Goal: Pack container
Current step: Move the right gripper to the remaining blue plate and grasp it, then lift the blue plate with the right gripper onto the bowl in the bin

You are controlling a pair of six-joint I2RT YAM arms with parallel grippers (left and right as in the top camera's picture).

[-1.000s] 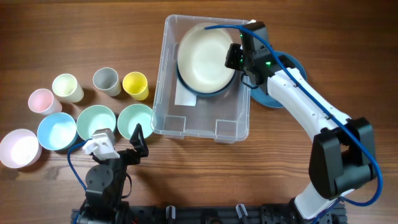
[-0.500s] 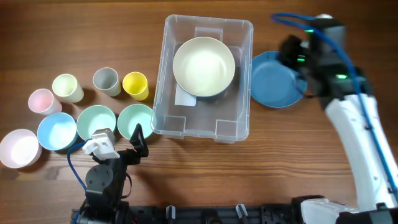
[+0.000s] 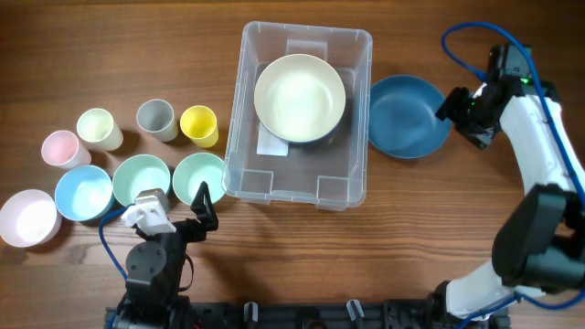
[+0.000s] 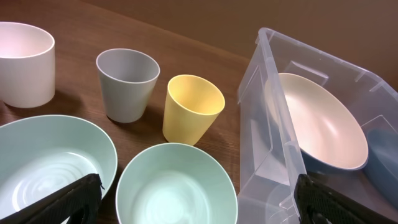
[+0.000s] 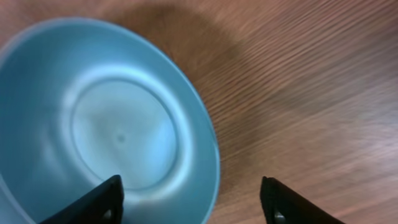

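My right gripper grips the bowl's rim opposite the container next, which leaves the blue bowl's base free to settle inside the container.
The clear plastic container [image 3: 247,110] stands at the table's middle and holds a cream bowl stacked in a dark blue bowl [image 3: 300,97]; both also show in the left wrist view, the container [image 4: 273,155] and the bowls [image 4: 317,121]. A blue bowl [image 3: 408,115] lies on the table right of the container. My right gripper [image 3: 462,114] is open and empty over that bowl's right rim; in the right wrist view its fingers [image 5: 193,202] straddle the rim of the blue bowl [image 5: 106,124]. My left gripper [image 3: 183,208] is open and empty at the front left, over a mint bowl [image 4: 177,186].
Left of the container stand a yellow cup [image 3: 198,124], a grey cup [image 3: 155,117], a pale green cup [image 3: 99,128] and a pink cup [image 3: 60,148]. In front of them lie two mint bowls [image 3: 142,178], a light blue bowl [image 3: 82,192] and a pale pink bowl [image 3: 27,217].
My right gripper let go of the cream bowl inside the container, swung right out of it and now hovers open over the blue bowl's right rim. The left arm has not moved.
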